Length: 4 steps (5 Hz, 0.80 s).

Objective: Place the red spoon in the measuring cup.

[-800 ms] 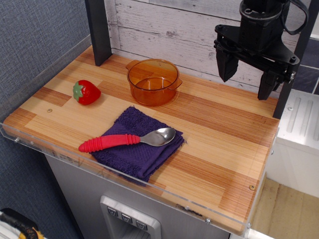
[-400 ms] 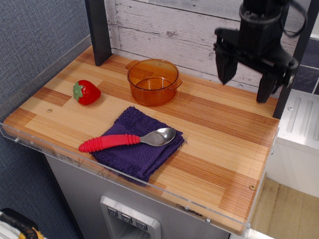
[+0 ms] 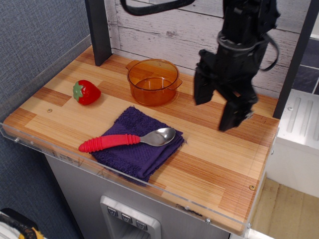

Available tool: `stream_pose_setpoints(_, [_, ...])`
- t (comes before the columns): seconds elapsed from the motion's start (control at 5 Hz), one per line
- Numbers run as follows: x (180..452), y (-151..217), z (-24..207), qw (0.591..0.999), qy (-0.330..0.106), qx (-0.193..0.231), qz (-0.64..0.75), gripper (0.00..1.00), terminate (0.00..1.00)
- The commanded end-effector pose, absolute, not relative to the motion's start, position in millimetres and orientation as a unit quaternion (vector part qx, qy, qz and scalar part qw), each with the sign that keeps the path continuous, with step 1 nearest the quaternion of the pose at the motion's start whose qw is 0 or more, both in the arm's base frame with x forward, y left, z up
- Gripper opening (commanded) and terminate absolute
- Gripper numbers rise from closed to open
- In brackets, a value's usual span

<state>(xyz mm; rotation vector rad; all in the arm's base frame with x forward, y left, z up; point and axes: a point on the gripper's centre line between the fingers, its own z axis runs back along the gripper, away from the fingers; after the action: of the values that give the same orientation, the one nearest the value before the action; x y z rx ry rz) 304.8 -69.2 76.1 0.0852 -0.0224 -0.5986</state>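
Note:
The spoon should go in the orange pot, so my gripper should grab it next by its ribbed red handle [image 3: 115,141].
The red spoon [image 3: 124,140] lies on a purple cloth [image 3: 138,143] near the front of the wooden table, its silver bowl to the right and its ribbed red handle pointing left. The pot, see-through orange and empty, stands behind the cloth near the back wall. My black gripper [image 3: 216,110] hangs open and empty above the table, to the right of the pot and above and to the right of the spoon's bowl.
A red toy strawberry [image 3: 86,92] lies at the left of the table [image 3: 219,159]. A dark post [image 3: 98,30] stands at the back left corner. A white plank wall runs behind. The table has a clear plastic rim at the front.
The gripper has moved left, forward and down from the back right corner towards the middle of the table. It stays open. The spoon, pot and strawberry have not moved.

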Motion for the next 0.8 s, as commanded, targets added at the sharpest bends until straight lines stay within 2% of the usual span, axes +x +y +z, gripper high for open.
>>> stream_pose_setpoints(0.0, [264, -12, 93, 0.905, -0.007, 0.038, -0.424, 1.0, 0.0])
stream_pose_setpoints(0.2, [245, 14, 90, 0.912, 0.007, 0.02, -0.409, 1.0, 0.0])
stream_pose_setpoints(0.4, [232, 36, 81, 0.917, 0.011, 0.04, -0.398, 1.0, 0.0])
stream_pose_setpoints(0.6, [229, 62, 68, 0.926, 0.021, 0.041, -0.374, 1.0, 0.0])
